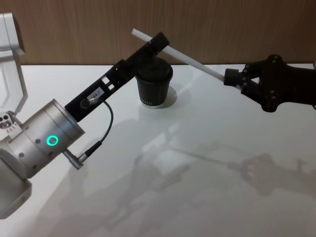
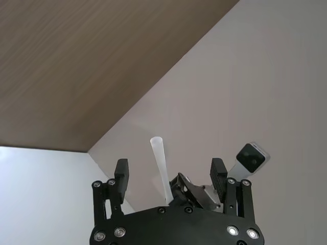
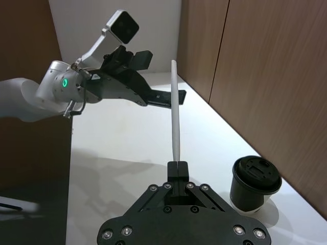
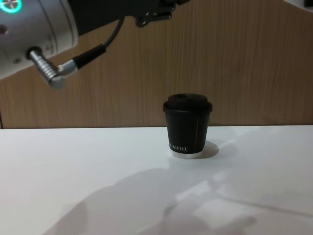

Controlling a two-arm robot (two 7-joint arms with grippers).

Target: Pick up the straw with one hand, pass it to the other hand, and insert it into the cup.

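The white straw (image 1: 190, 58) has one end covered by my right gripper's fingers, so my left gripper needs to grab the straw close to its bare loose end (image 1: 150, 39) next.
The thin white straw (image 1: 190, 58) hangs slanted in the air above the black lidded cup (image 1: 154, 85), which stands upright on the white table. My right gripper (image 1: 229, 77) is shut on the straw's lower end, as the right wrist view shows (image 3: 177, 166). My left gripper (image 1: 158, 43), on the silver arm with the teal ring light, is up near the straw's free end. In the left wrist view its fingers (image 2: 121, 174) stand open, with the straw (image 2: 159, 159) between them and gaps on both sides. The cup (image 4: 187, 127) also appears in the chest view.
A wooden wall (image 1: 222, 24) runs close behind the cup. A black cable with a metal plug (image 1: 91, 147) hangs from the left arm. The white table (image 1: 197, 168) stretches wide in front of the cup.
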